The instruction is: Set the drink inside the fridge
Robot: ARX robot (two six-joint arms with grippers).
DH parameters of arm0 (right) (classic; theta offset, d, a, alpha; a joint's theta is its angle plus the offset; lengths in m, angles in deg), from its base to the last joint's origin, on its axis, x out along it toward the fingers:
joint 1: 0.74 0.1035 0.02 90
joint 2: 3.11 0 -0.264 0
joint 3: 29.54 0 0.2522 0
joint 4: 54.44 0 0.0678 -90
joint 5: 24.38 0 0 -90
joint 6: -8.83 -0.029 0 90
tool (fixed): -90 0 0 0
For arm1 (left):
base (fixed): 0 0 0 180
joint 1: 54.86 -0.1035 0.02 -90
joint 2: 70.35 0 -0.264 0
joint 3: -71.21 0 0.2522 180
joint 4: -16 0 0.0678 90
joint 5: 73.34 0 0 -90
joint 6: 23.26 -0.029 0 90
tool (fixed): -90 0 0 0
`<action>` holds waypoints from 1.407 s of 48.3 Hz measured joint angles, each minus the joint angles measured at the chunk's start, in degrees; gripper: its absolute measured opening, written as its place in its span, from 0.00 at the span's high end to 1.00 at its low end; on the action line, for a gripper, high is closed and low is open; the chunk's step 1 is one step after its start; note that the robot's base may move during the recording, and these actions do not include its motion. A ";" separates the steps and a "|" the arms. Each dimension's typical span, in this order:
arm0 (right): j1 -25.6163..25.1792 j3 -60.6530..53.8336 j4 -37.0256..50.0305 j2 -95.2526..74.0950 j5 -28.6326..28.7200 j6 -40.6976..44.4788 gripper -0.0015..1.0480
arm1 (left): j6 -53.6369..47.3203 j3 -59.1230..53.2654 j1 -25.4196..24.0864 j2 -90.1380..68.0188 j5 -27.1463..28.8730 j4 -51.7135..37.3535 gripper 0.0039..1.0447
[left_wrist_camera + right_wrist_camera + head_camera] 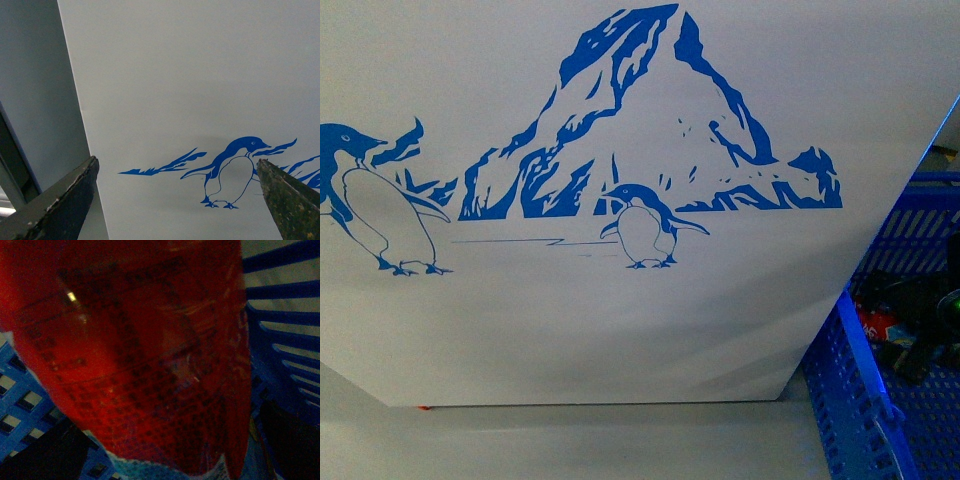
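Observation:
The drink (140, 355) needs to go in the fridge, so my right gripper should grab it by its red printed body (165, 415) next.
The fridge (620, 300) fills the front view as a white wall with blue penguin-and-mountain art. It also fills the left wrist view (175, 90). My left gripper (177, 200) is open and empty, its fingers (65, 200) spread close in front of that wall. The drink (140, 355) fills the right wrist view as a red label with small print, very close. My right gripper (165, 460) is open around it, with dark fingers (295, 440) on either side. In the front view a bit of red (875, 325) shows by the dark right gripper (920, 330), inside the blue basket.
A blue plastic basket (850, 400) stands at the right of the fridge, and its slatted wall (285, 340) surrounds the drink. A grey panel (30, 100) stands beside the fridge's edge. Grey floor (570, 445) runs below the fridge.

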 joint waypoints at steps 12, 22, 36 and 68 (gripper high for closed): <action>0.15 -1.01 1.03 0.00 0.11 -1.18 0.22 | 0.00 0.00 0.00 0.00 0.00 0.00 0.08; 0.46 -3.26 1.62 0.59 0.22 -0.94 0.46 | 0.00 0.00 0.00 0.00 0.02 0.00 0.08; 0.44 -9.25 4.09 3.48 0.68 -0.79 0.62 | 0.00 0.00 0.00 0.00 0.00 0.00 0.08; 2.49 -41.35 14.36 44.68 13.14 -23.63 0.62 | 0.00 0.00 0.00 0.00 0.00 0.00 0.08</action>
